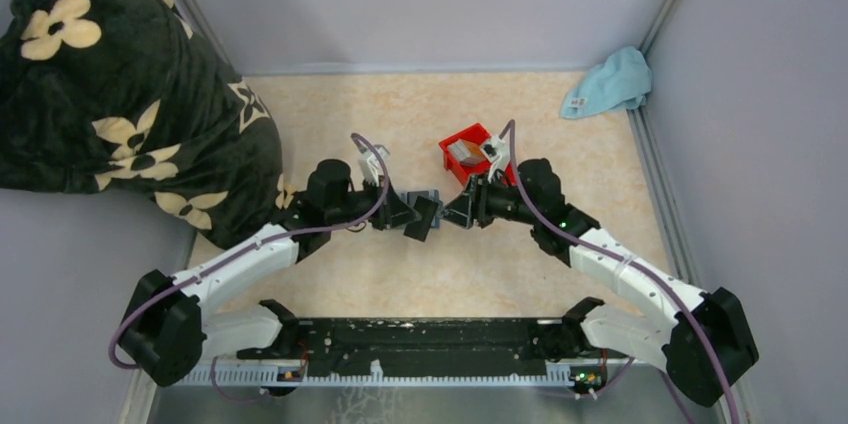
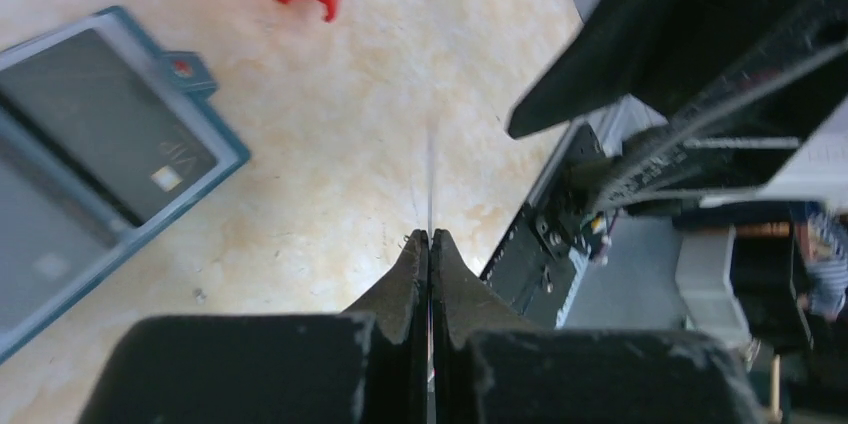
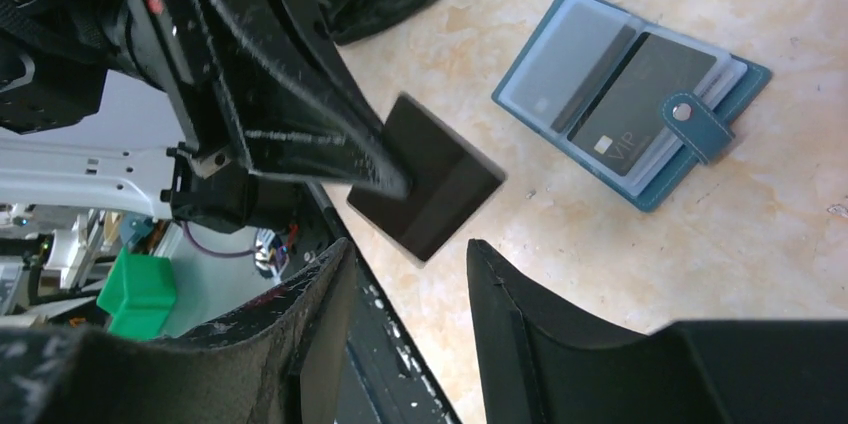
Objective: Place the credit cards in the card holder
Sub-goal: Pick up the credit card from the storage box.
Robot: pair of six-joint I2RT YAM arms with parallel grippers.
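Observation:
The credit card needs to go into a sleeve of the card holder, so the robot's right gripper should next grab it by its bare long edge [image 1: 431, 221] [image 3: 456, 215].
My left gripper [image 2: 431, 236] is shut on a credit card [image 2: 431, 184], which shows there only as a thin edge-on line. In the right wrist view that same dark credit card [image 3: 430, 189] sticks out from the left gripper's fingers [image 3: 300, 114], tilted above the table. My right gripper [image 3: 410, 249] is open just in front of the card, not touching it. The teal card holder [image 3: 700, 129] lies open on the table, with a dark card [image 3: 640, 94] and a grey card [image 3: 575, 49] in its sleeves. From above, both grippers [image 1: 425, 216] [image 1: 455, 212] meet tip to tip.
A red bin [image 1: 470, 154] stands just behind the right arm. A light blue cloth [image 1: 610, 84] lies in the far right corner. A dark flowered blanket [image 1: 120, 94] fills the left side. Grey walls close in the table.

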